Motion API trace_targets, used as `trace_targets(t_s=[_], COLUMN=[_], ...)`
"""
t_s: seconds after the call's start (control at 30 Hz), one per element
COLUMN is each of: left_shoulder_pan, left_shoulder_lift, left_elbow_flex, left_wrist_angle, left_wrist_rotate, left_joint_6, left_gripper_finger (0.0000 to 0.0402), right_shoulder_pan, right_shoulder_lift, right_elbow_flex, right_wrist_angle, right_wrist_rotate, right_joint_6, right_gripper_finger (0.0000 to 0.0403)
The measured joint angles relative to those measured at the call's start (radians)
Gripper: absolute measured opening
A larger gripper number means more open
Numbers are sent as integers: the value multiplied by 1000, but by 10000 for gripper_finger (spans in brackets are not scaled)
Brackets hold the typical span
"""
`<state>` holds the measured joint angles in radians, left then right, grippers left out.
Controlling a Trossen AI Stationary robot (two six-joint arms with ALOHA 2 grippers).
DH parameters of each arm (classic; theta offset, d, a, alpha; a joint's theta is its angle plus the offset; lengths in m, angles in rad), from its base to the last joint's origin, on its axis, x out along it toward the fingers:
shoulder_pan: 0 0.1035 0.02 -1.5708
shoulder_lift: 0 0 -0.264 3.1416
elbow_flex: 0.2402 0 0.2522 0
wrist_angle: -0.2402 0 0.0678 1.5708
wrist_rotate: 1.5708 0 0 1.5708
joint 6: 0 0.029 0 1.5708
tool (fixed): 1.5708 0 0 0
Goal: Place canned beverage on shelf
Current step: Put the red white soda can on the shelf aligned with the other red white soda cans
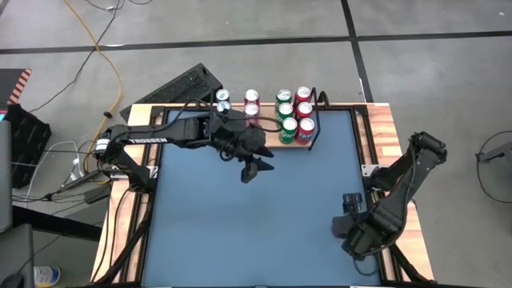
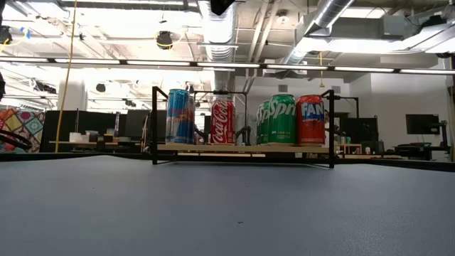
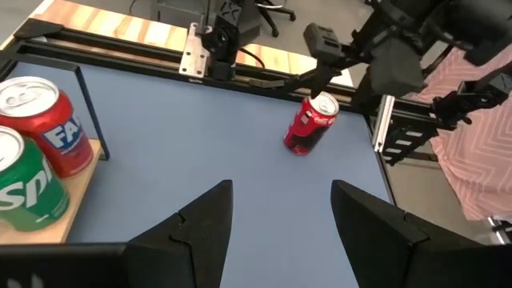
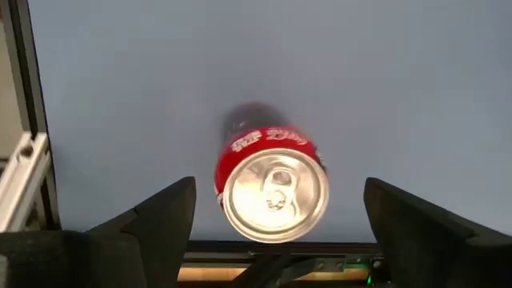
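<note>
The red cola can needs to go on the shelf, so my right gripper will next grab it around its upper body [image 4: 264, 144].
The shelf [image 2: 242, 148] is a light-wood board in a black wire frame at the table's far edge. It carries several upright cans: blue, red cola, green [image 1: 285, 112] and red [image 1: 304, 108]. A red cola can [image 3: 310, 124] stands upright on the blue table near the right edge. My right gripper [image 1: 350, 226] hangs over it, pointing down and open. In the right wrist view its fingers [image 4: 164, 212] stand on either side of the can [image 4: 272, 188] with gaps. My left gripper [image 1: 256, 170] is open and empty just near of the shelf.
The table's wooden rim and black metal rails [image 1: 372, 172] run along the right edge close to the red can. The blue table top [image 1: 240, 232] lies between the can and the shelf. The shelf's wire end frame [image 3: 86, 104] stands beside my left gripper.
</note>
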<state>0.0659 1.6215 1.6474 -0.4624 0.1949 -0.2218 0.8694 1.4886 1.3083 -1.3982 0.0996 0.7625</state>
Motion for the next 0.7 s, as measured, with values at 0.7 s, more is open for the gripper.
trace_targets(t_s=[0.7], left_shoulder_pan=[-1], left_shoulder_lift=[0], left_elbow_flex=[0], left_wrist_angle=[-49], left_wrist_rotate=[0], left_joint_6=[0], left_gripper_finger=[197], right_shoulder_pan=[-36], right_shoulder_lift=[1], right_elbow_flex=[-168], right_wrist_angle=[162], right_wrist_rotate=[-78], right_joint_6=[22], right_gripper_finger=[260])
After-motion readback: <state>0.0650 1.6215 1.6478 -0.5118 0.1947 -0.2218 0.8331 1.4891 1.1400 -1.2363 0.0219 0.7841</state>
